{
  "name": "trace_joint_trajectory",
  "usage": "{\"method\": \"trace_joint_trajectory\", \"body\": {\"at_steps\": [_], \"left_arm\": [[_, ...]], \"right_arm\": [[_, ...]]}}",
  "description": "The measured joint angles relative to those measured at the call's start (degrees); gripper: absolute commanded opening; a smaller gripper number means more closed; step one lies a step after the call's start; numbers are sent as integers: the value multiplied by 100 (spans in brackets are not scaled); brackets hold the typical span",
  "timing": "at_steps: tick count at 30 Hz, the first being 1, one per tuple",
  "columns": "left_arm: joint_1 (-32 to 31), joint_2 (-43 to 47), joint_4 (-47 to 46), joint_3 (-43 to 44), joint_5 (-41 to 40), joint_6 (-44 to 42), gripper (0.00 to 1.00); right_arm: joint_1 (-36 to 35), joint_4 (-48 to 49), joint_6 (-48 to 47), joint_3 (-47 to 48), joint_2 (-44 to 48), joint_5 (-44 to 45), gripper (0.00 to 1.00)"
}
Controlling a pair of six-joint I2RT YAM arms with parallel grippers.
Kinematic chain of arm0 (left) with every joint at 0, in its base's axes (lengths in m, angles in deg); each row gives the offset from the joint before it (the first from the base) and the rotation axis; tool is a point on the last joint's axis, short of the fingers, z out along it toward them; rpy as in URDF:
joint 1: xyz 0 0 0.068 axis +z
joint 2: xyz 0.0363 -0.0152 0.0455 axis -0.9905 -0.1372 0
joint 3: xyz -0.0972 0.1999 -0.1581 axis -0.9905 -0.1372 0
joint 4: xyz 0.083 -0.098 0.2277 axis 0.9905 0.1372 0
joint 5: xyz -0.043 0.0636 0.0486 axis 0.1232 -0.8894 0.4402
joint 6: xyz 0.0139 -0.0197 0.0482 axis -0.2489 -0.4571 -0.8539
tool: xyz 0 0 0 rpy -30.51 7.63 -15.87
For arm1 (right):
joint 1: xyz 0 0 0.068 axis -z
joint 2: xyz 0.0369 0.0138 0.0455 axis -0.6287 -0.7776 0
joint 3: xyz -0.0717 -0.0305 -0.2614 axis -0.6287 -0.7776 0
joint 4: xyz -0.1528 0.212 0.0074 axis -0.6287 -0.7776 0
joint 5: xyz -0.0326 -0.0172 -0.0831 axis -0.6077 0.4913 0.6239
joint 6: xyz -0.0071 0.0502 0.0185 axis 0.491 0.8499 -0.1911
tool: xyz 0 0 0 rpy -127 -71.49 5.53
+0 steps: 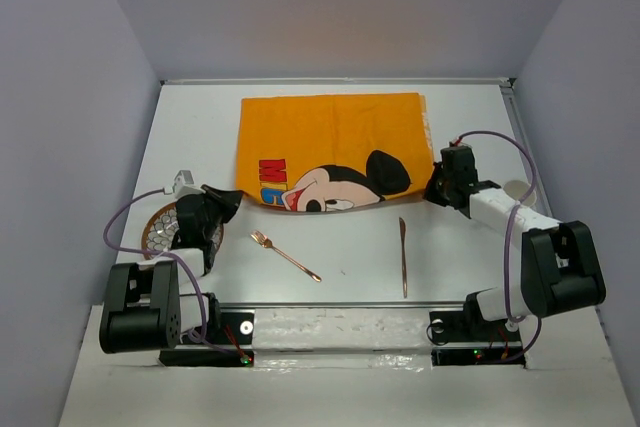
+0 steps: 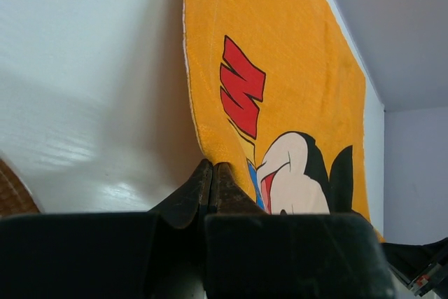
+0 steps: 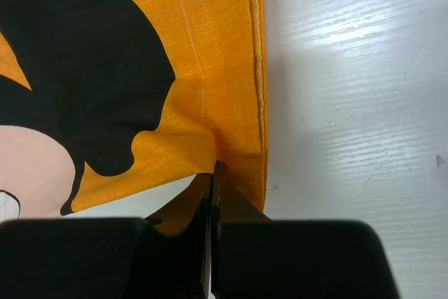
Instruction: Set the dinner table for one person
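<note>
My left gripper is ready to open now, because the table just below the placemat's corner is empty and the corner would end flat on it.
The orange cartoon-printed placemat (image 1: 330, 147) lies on the white dinner table (image 1: 330, 257) with its near edge lifted. My left gripper (image 1: 232, 202) is shut on the placemat's near left corner (image 2: 210, 152). My right gripper (image 1: 434, 190) is shut on its near right corner (image 3: 234, 152). A copper fork (image 1: 285, 254) and a copper knife (image 1: 403, 255) lie on the table in front of the placemat, between the arms.
A round woven coaster or plate (image 1: 160, 227) lies at the left, partly under my left arm. A pale round object (image 1: 520, 190) shows behind my right arm. Grey-lilac panels (image 1: 60, 147) wall the table on three sides.
</note>
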Motion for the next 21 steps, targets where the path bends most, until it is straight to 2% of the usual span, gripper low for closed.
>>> {"method": "trace_joint_trajectory", "body": {"at_steps": [5, 8, 9, 10, 12, 14, 15, 16, 21], "left_arm": [[0, 17, 48, -63, 2, -4, 9], [0, 17, 48, -63, 0, -7, 10], [0, 17, 48, -63, 2, -4, 13], [0, 17, 50, -63, 2, -4, 22], [0, 31, 57, -63, 4, 0, 34], [0, 79, 83, -63, 0, 0, 40], [0, 120, 103, -63, 0, 20, 44], [2, 181, 140, -63, 0, 26, 51], [2, 662, 404, -63, -7, 63, 57]], "right_arm": [[0, -13, 39, -17, 59, 122, 9], [0, -13, 59, -68, 210, 92, 13], [0, -15, 59, -74, 229, 74, 16], [0, 4, 68, -98, 232, 39, 19], [0, 13, 87, -162, 225, -9, 32], [0, 13, 131, -245, 225, -42, 33], [0, 13, 122, -289, 227, -66, 38], [0, -4, 136, -319, 232, -81, 39], [0, -48, 120, -358, 505, -87, 40]]}}
